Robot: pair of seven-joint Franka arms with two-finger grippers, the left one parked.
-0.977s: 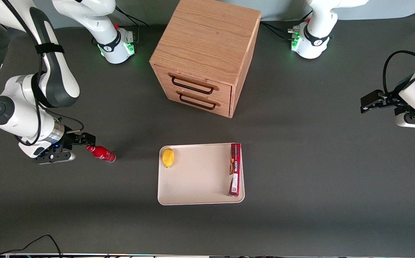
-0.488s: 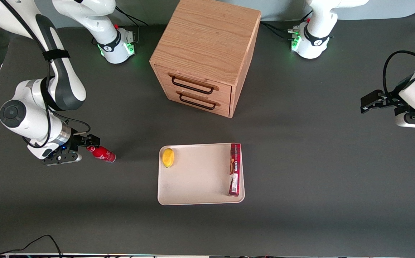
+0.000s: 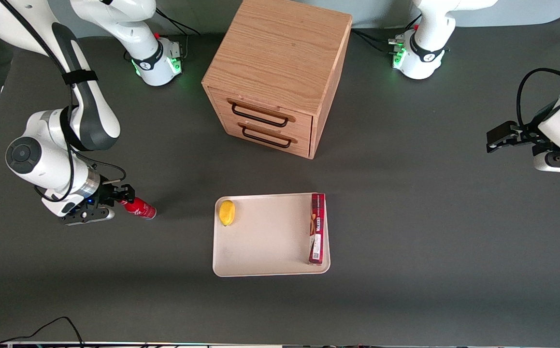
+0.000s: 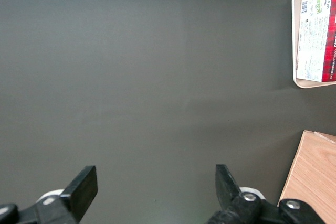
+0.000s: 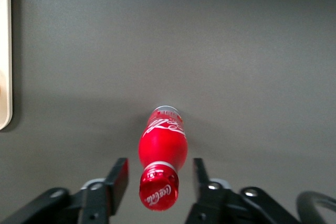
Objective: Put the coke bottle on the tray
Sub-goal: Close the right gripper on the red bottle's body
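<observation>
My right gripper grabs the coke bottle by its capped neck (image 5: 159, 179) next. Then my right gripper places the bottle on the tray (image 5: 4, 51).
The coke bottle (image 3: 139, 208) stands on the dark table toward the working arm's end, small, glossy red with white script; it also shows in the right wrist view (image 5: 162, 153), red cap toward the camera. My right gripper (image 3: 124, 194) (image 5: 159, 174) is open, its two black fingers (image 5: 118, 178) either side of the cap and neck with a gap on each side, not touching. The cream-white tray (image 3: 265, 241) lies in the middle of the table, apart from the bottle; its rim shows in the right wrist view (image 5: 4, 56).
On the tray lie a yellow lemon-like fruit (image 3: 226, 212) and a long red carton box (image 3: 317, 228). A wooden two-drawer cabinet (image 3: 277, 72) stands farther from the front camera than the tray. Cables run along the table's near edge (image 3: 52, 328).
My right gripper has moved toward the bottle, from just short of the cap to having its fingers around the cap. The bottle has not moved.
</observation>
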